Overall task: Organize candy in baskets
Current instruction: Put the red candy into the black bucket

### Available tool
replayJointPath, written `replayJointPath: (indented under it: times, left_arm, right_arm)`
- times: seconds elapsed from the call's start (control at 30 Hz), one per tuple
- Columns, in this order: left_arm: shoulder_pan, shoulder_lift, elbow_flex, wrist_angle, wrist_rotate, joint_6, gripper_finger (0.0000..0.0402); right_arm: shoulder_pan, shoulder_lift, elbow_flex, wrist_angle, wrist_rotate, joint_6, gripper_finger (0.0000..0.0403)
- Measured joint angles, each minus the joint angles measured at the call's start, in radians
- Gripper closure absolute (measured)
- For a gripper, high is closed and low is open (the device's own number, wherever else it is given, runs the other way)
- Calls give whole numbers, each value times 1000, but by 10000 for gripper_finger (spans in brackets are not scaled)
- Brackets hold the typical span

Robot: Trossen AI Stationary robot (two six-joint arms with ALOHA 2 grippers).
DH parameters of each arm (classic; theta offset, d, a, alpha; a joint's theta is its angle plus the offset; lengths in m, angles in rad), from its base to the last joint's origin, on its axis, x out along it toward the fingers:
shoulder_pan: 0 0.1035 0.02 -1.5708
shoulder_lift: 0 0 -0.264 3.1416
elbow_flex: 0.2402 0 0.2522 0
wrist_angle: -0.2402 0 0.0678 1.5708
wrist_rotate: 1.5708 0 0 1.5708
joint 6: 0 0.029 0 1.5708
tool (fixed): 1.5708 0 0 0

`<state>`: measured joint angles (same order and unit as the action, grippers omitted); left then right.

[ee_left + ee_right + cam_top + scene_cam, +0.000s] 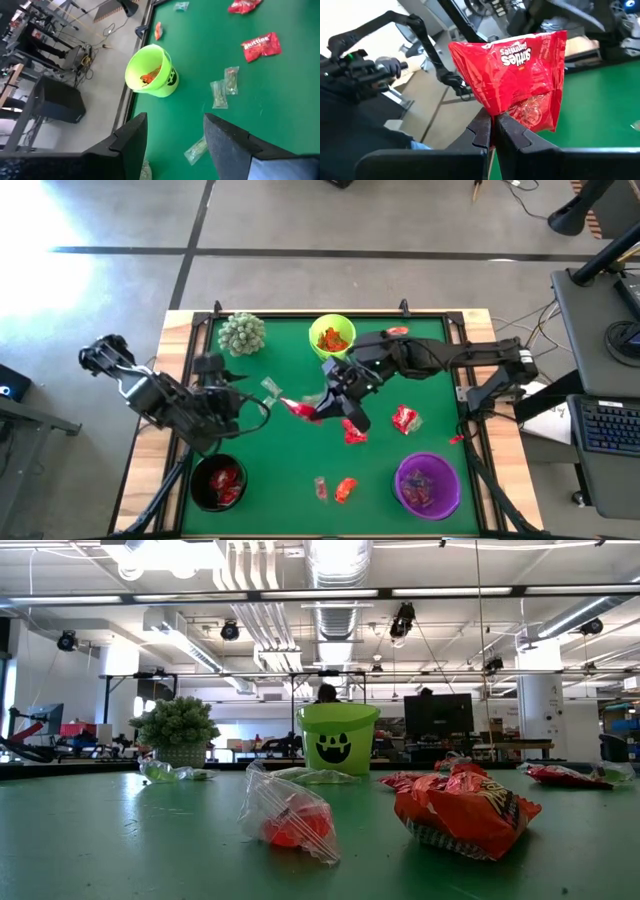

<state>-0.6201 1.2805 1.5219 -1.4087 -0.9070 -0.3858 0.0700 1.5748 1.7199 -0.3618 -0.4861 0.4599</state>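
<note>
The red candy packet has to go to the black basket (218, 483), so the left gripper needs to grab it next by its loose end (288, 403).
My right gripper (322, 406) hovers over the middle of the green table, shut on a red candy packet (520, 75), also seen in the high view (303, 411). My left gripper (175, 145) stands open above the table's left part (243, 402), touching nothing. The lime green basket (331, 337) at the far edge holds orange candy. The black basket (218, 483) at the near left holds red candy, and the purple basket (428, 485) stands at the near right. Loose candy lies on the table: red packets (405, 419), an orange one (345, 489) and clear ones (218, 92). My right gripper pinches the red packet by one edge (496, 118) between its two shut fingers (482, 132). The fingers come at it nearly level from the table's right side. The packet is lifted clear of the table and stands out beyond the fingertips, crinkled.
A spiky pale-green plant (241, 332) stands at the far left corner. More candy lies near the lime basket (398, 331) and at the right edge (456, 439). A raised black frame (172, 370) borders the table.
</note>
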Motion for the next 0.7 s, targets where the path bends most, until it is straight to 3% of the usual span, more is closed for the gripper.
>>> replayJointPath:
  times: [0.23, 0.4, 0.7]
  left_arm:
    - [0, 47, 4, 227, 19, 147, 225]
    - [-1, 38, 4, 389, 87, 242, 225]
    - [3, 11, 5, 487, 187, 255, 225]
  right_arm:
    - [2, 103, 120, -15, -74, 11, 394]
    - [3, 156, 214, -142, -76, -22, 394]
    - [11, 194, 282, -186, -102, -84, 394]
